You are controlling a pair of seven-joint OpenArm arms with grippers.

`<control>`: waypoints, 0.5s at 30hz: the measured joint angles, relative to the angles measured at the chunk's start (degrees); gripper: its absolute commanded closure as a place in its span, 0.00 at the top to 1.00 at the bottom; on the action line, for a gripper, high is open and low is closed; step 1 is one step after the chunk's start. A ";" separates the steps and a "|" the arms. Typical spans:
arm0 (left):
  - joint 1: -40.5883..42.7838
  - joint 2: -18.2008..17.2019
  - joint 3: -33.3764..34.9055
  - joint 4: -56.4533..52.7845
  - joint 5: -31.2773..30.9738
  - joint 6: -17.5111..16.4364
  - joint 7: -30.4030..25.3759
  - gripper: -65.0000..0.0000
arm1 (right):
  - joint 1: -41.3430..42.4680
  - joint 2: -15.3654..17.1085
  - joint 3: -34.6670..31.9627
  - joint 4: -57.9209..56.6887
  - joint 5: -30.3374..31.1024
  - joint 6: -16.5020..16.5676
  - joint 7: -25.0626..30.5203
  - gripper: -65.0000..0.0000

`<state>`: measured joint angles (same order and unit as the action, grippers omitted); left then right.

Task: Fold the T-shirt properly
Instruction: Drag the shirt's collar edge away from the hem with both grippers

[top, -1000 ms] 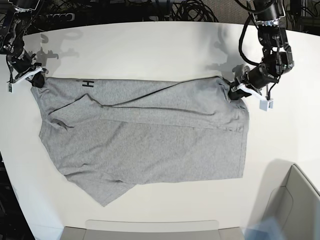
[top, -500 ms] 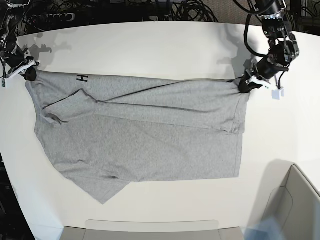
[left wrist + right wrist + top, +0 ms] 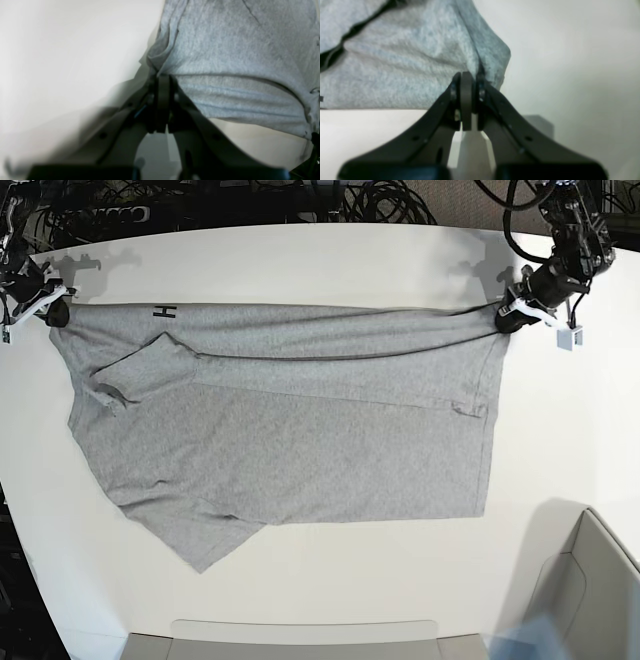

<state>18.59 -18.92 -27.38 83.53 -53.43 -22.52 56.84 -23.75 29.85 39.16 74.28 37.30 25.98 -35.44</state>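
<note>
I should keep holding the T-shirt with my left gripper until its far edge gets near the dark cables. A wide white tabletop strip [image 3: 330, 265] still lies between the T-shirt's far edge [image 3: 330, 308] and the cables.
The heather-grey T-shirt [image 3: 290, 420] lies spread across the white table [image 3: 300, 260], its far edge pulled taut between both arms. A black letter H shows near its far left corner. My left gripper [image 3: 505, 317] is shut on the shirt's far right corner; in the left wrist view its jaws [image 3: 162, 80] pinch bunched grey cloth [image 3: 225, 50]. My right gripper [image 3: 55, 315] is shut on the far left corner; in the right wrist view its jaws [image 3: 467, 77] clamp a fold of the cloth [image 3: 407, 62]. A sleeve lies folded over at the left.
A grey bin [image 3: 585, 590] stands at the near right corner. A pale tray edge [image 3: 300, 635] runs along the table's front. Dark cables [image 3: 300, 200] lie behind the table's far edge. A white tag [image 3: 568, 337] hangs from the left arm.
Both grippers have moved toward the far edge and outward, dragging the shirt's top edge with them and stretching it straight. The left gripper closed on the right corner.
</note>
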 measured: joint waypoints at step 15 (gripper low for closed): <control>13.51 0.15 -8.46 7.65 1.38 0.26 1.81 0.00 | -7.58 0.11 0.00 4.44 0.02 7.93 -0.07 0.00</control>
<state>32.10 -18.76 -35.83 91.18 -52.05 -22.26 58.65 -31.33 29.95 39.16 78.72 37.32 33.91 -35.51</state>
